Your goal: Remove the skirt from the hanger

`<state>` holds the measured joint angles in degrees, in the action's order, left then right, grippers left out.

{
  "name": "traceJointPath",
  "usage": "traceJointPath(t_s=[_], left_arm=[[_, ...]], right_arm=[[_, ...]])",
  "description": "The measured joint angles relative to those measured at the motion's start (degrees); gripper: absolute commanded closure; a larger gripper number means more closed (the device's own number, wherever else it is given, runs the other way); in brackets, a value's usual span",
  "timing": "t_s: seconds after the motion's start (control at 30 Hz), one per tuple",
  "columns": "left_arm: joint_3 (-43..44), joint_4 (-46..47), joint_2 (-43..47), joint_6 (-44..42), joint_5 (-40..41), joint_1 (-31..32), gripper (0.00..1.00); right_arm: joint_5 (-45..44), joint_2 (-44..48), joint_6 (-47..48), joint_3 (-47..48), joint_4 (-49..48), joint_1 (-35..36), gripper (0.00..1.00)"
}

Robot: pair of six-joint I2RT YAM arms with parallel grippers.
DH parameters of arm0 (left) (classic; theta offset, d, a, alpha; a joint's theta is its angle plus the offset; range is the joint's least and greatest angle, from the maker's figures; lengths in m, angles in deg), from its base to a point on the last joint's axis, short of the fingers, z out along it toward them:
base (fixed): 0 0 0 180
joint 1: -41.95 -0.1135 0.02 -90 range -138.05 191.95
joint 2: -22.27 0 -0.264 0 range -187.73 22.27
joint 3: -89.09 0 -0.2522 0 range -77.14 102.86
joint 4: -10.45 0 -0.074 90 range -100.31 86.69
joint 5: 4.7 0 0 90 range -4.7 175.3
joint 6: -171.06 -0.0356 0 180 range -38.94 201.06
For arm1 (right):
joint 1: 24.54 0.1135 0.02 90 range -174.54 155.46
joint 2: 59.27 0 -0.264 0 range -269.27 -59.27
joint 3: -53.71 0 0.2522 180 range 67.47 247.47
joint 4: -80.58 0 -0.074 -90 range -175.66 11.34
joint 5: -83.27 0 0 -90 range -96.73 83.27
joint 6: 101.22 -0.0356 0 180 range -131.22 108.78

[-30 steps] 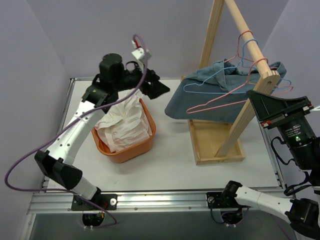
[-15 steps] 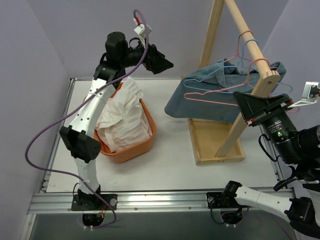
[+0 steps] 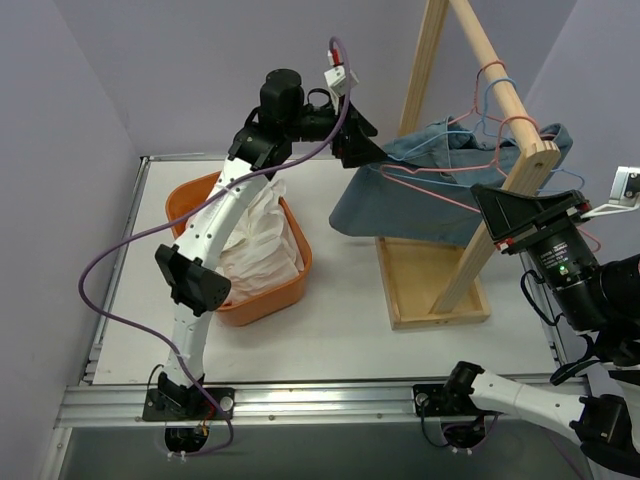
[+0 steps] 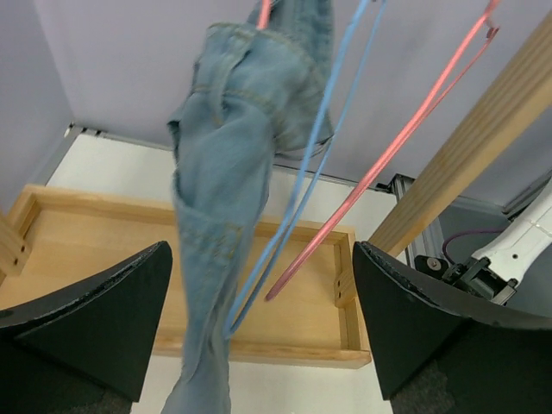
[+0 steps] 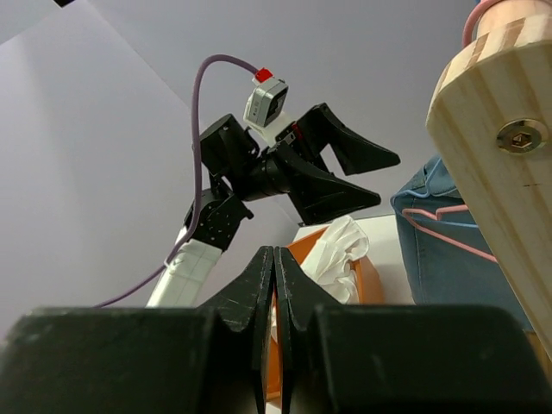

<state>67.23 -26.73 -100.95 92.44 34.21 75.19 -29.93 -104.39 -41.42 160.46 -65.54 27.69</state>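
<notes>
My left gripper will next grab the skirt by its side edge below the waistband (image 3: 376, 174) (image 4: 213, 245). This leaves the hanger free to remove.
A blue denim skirt (image 3: 410, 195) hangs on the far pink hanger (image 3: 450, 195) on the wooden rack's sloping rail (image 3: 500, 85). My left gripper (image 3: 368, 140) is open and empty, raised at the skirt's upper left edge. In the left wrist view the skirt (image 4: 228, 172), the blue hanger (image 4: 289, 228) and the pink hanger (image 4: 379, 164) hang between and beyond the wide-open fingers (image 4: 95, 319); I cannot tell whether they touch it. My right gripper (image 3: 490, 215) is shut and empty beside the rail's lower end, its closed fingertips (image 5: 274, 285) pointing at the left gripper (image 5: 336, 177).
An orange basket (image 3: 255, 300) holding white cloth (image 3: 255, 250) sits at the left of the table. The rack's wooden tray base (image 3: 435, 310) lies under the skirt. The rail's cut end (image 5: 500, 147) is close to the right wrist camera. Purple walls enclose the table.
My left arm rose from over the orange basket and swung right, bringing its open gripper to the skirt's left edge. My right gripper moved slightly left, then held still.
</notes>
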Motion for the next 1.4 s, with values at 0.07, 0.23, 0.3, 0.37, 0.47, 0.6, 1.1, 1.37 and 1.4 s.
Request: traceJointPath(t_s=[0.07, 0.23, 0.3, 0.37, 0.47, 0.6, 1.1, 1.37, 1.4], left_arm=[[2.0, -1.2, -0.5, -1.5, 0.3, 1.4, 0.06], [2.8, -3.1, -1.0, -3.1, 3.2, 3.2, 0.06], [2.8, -3.0, -1.6, -2.9, 3.9, 3.1, 0.06], [2.8, -2.6, -2.3, -2.2, 4.5, 2.9, 0.06], [2.8, -0.9, -3.1, 0.4, 5.6, 2.4, 0.06], [6.6, 0.3, -5.4, 3.2, 6.7, 1.8, 0.04], [9.9, -0.1, -8.8, 3.9, 9.7, 2.7, 0.00], [10.9, -1.5, -10.1, 1.9, 12.0, 3.5, 0.23], [11.3, -2.1, -10.3, 1.3, 12.2, 3.6, 0.26]], right_arm=[[0.0, 0.1, 0.0, 0.0, 0.1, 0.0, 1.00], [-0.1, 0.8, -0.2, -0.2, 0.5, 0.0, 1.00], [-0.1, 1.2, -0.2, -0.2, 0.7, 0.0, 1.00], [-0.2, 1.5, -0.2, -0.2, 0.7, 0.0, 1.00], [-0.4, 1.7, -0.2, -0.2, 0.8, 0.0, 1.00], [-0.6, 1.8, -0.2, -0.2, 1.0, 0.0, 1.00], [-0.6, 1.8, -0.2, 0.2, 1.0, 0.4, 1.00], [-0.6, 1.8, -0.2, 0.2, 1.1, 0.4, 1.00], [-0.6, 1.8, -0.2, 0.2, 1.0, 0.4, 1.00]])
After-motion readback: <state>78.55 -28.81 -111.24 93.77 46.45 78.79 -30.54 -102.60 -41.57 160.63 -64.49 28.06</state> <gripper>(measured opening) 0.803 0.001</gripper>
